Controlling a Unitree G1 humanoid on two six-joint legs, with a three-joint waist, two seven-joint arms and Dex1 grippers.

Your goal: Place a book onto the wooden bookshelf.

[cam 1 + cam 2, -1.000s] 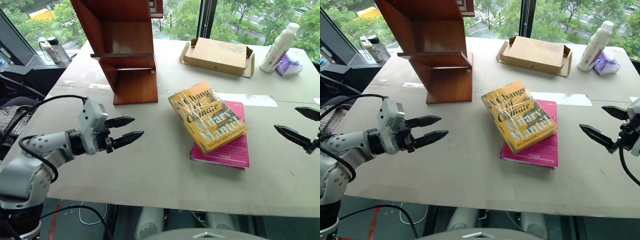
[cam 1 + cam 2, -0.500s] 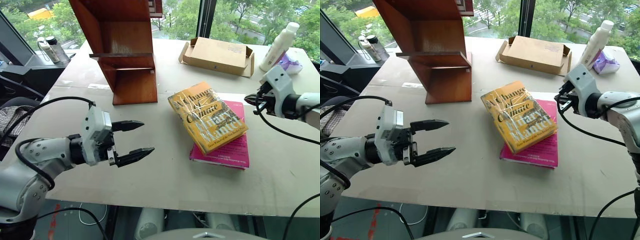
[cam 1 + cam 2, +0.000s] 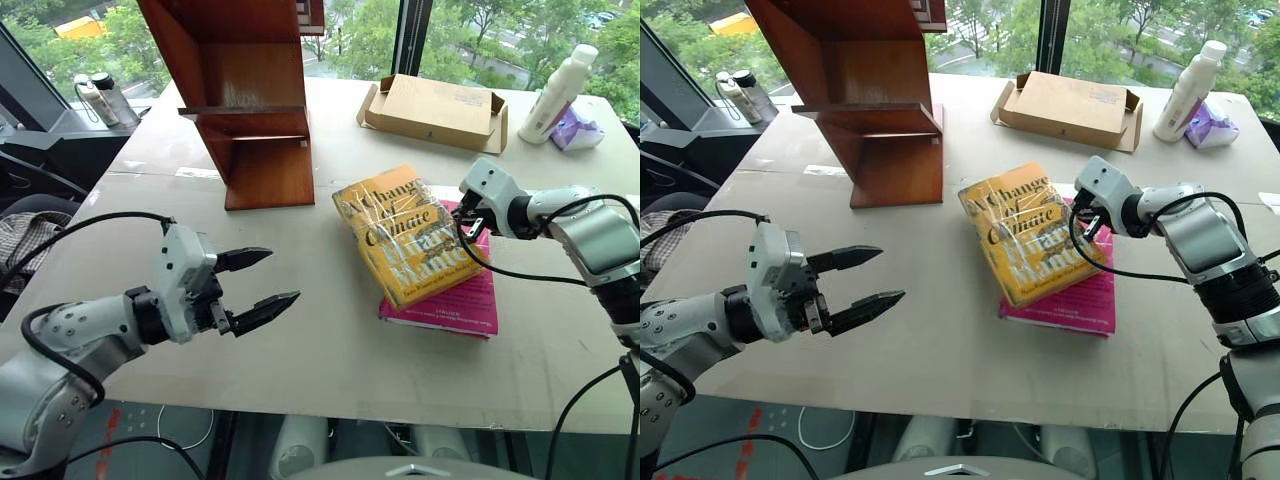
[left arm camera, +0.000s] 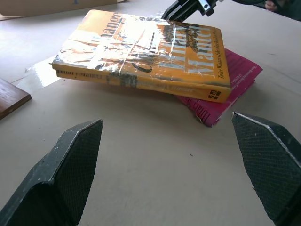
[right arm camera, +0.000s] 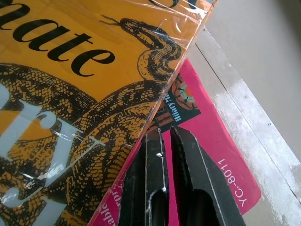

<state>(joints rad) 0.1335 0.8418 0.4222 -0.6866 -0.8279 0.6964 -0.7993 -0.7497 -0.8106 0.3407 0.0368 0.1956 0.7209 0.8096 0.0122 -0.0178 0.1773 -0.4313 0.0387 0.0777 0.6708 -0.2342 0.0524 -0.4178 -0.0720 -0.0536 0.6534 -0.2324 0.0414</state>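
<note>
My left gripper pinches the yellow book across its narrow spine next, since the yellow book's covers are too wide for the gripper's fingers.
The book, thick and yellow-orange with white lettering, lies on a thinner pink book in the middle of the table. My right gripper is shut, its tips against the book's right edge and just above the pink cover; the closed tips hold nothing. My left gripper hangs open over the table to the book's left, pointing at it, a clear gap away. The wooden bookshelf stands at the back left, reddish-brown, with empty shelves.
A flat cardboard box lies at the back, right of the shelf. A white bottle and a purple packet stand at the far right corner. Small bottles sit on the ledge beyond the table's left side.
My right arm swung in from the table's right side, shut its fingers and came down to the book's right edge; the book shifted slightly left. My left gripper opened wider and drew back a little.
</note>
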